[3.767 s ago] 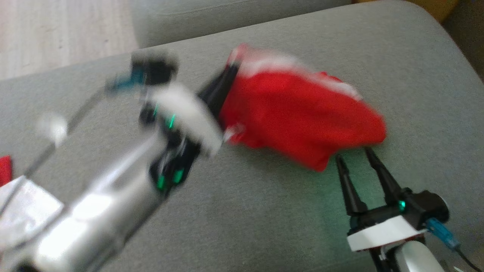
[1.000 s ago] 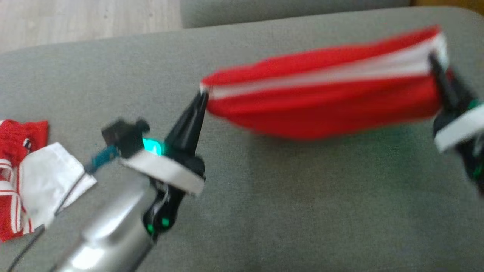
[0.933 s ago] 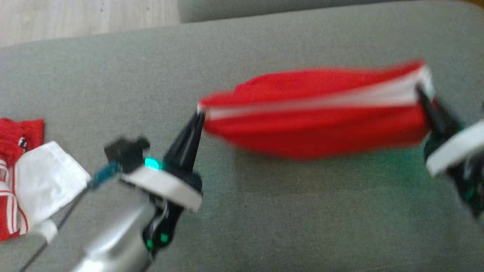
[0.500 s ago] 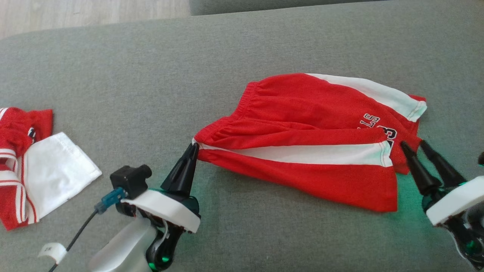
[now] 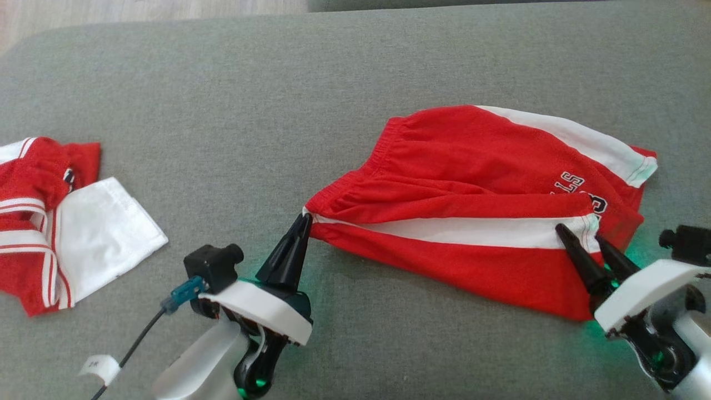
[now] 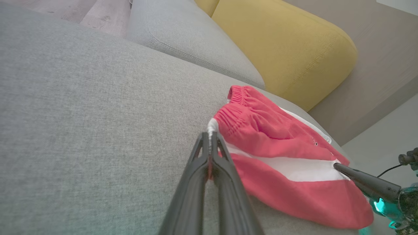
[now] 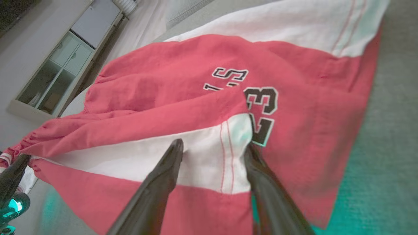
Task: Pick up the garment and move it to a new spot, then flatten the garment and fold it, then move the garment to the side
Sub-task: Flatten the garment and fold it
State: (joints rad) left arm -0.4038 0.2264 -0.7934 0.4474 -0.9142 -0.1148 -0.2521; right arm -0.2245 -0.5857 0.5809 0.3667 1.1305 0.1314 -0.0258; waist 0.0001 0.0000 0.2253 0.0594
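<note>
The shorts (image 5: 466,160) need folding, so my right gripper will next grab the leg hem at the white stripe's end (image 5: 586,233).
The garment (image 5: 472,161) is a pair of red shorts with white side stripes and dark lettering, lying half spread on the grey sofa cushion (image 5: 278,100). My left gripper (image 5: 304,219) is shut on the waistband's near corner; the left wrist view shows its tips (image 6: 209,135) pinching the white edge of the garment (image 6: 277,137). My right gripper (image 5: 577,233) stands open at the leg hem. In the right wrist view, the right gripper (image 7: 214,147) straddles the white stripe of the garment (image 7: 163,71) without closing on it.
A second red and white piece of clothing (image 5: 50,216) lies crumpled at the cushion's left end. A yellow cushion (image 6: 287,49) and a grey back cushion (image 6: 196,42) stand behind. A glass-door cabinet (image 7: 58,71) stands across the room.
A second ago both grippers held the garment stretched in the air. It has come down onto the cushion, and the right gripper has opened and let go of the hem. The camera has shifted too.
</note>
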